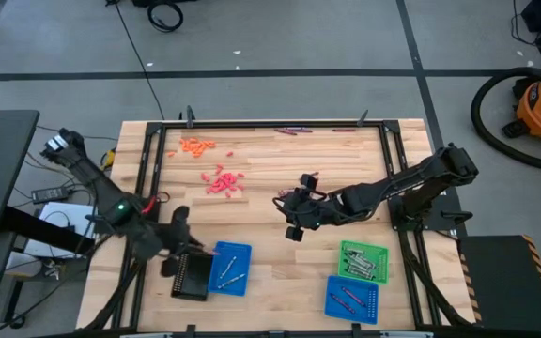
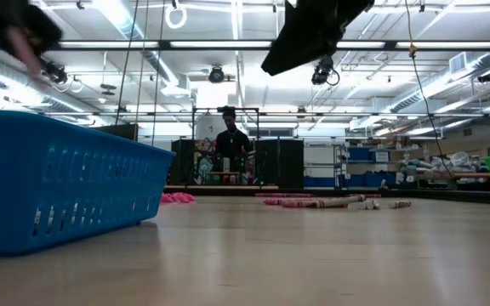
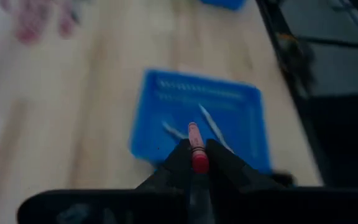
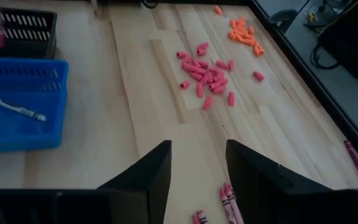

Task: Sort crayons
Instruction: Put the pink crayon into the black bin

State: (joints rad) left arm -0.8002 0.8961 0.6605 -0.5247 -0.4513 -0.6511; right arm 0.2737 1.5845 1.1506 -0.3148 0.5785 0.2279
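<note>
The red-pink crayon should move about 7 cm down and about 6 cm across, over the black tray (image 1: 191,277), next in my left gripper; it is too high and out by the blue tray, so opening now would miss.
My left gripper (image 1: 178,246) hangs over the near left of the table, beside a black tray (image 1: 191,277) and a blue tray (image 1: 230,268), and is shut on a red-pink crayon (image 3: 196,146). The blue tray (image 3: 204,118) below it holds a few silver-grey crayons (image 3: 213,127). My right gripper (image 4: 197,168) is open and empty above mid-table (image 1: 294,211). A red-pink eraser pile (image 1: 222,180) and an orange pile (image 1: 195,145) lie at the far left. Dark purple crayons (image 1: 289,130) lie along the far edge. My left gripper pinches the red-pink crayon between its two fingertips, on the crayon's back end (image 3: 199,163). The crayon lies along the fingers and sticks out forward past the tips. It is lifted clear, above the blue tray's far left corner.
A green tray (image 1: 363,261) and a second blue tray (image 1: 352,300), both holding crayons, stand at the near right. A few pink crayons (image 4: 229,202) lie just under my right gripper. A person (image 2: 230,144) stands beyond the far edge. Bare wood lies mid-table.
</note>
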